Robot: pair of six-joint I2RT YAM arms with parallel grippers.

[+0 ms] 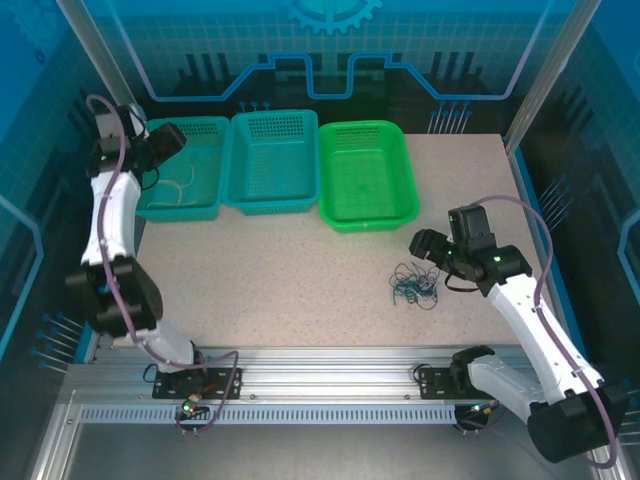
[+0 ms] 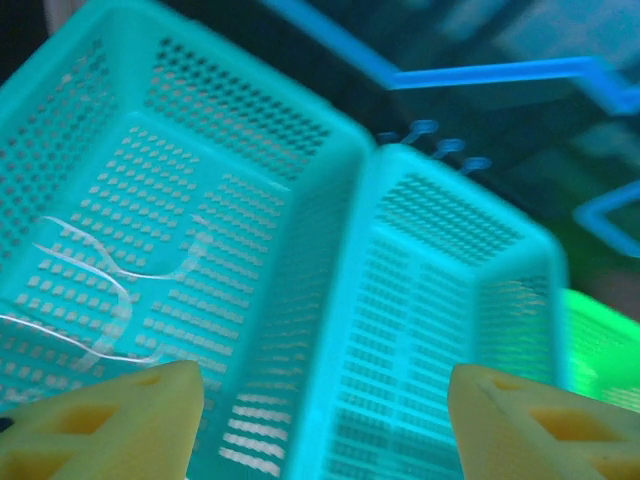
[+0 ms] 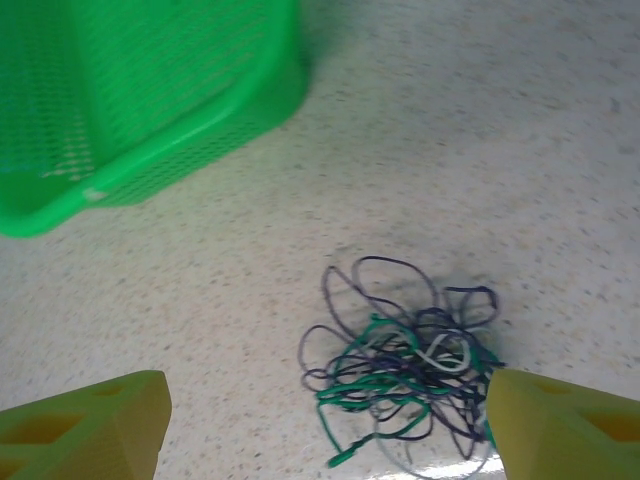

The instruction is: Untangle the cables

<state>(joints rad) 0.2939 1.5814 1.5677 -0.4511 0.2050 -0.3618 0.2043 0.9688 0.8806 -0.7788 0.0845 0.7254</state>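
Observation:
The robot's right gripper should grab the dark purple and pale cables at the edge of the cable clump, so loops stay free for the left gripper to untangle.
The tangled cables (image 1: 415, 283) lie as a clump of green, dark purple, black and pale strands on the speckled table (image 1: 300, 270), right of centre. My right gripper (image 1: 432, 246) hovers just behind them, open. In the right wrist view the clump (image 3: 410, 365) sits between the fingers, close to the right fingertip (image 3: 560, 425); the gripper (image 3: 325, 430) holds nothing. A loose cream-white cable (image 1: 180, 190) lies in the left teal basket (image 1: 190, 212). My left gripper (image 1: 165, 140) hangs above that basket, open and empty (image 2: 325, 430), with the white strand (image 2: 110, 270) below it.
Three baskets stand in a row at the back: the left teal one, a middle teal one (image 1: 275, 205) and a green one (image 1: 365, 222). The green basket's corner (image 3: 150, 120) is near the clump. Frame posts stand at both back corners.

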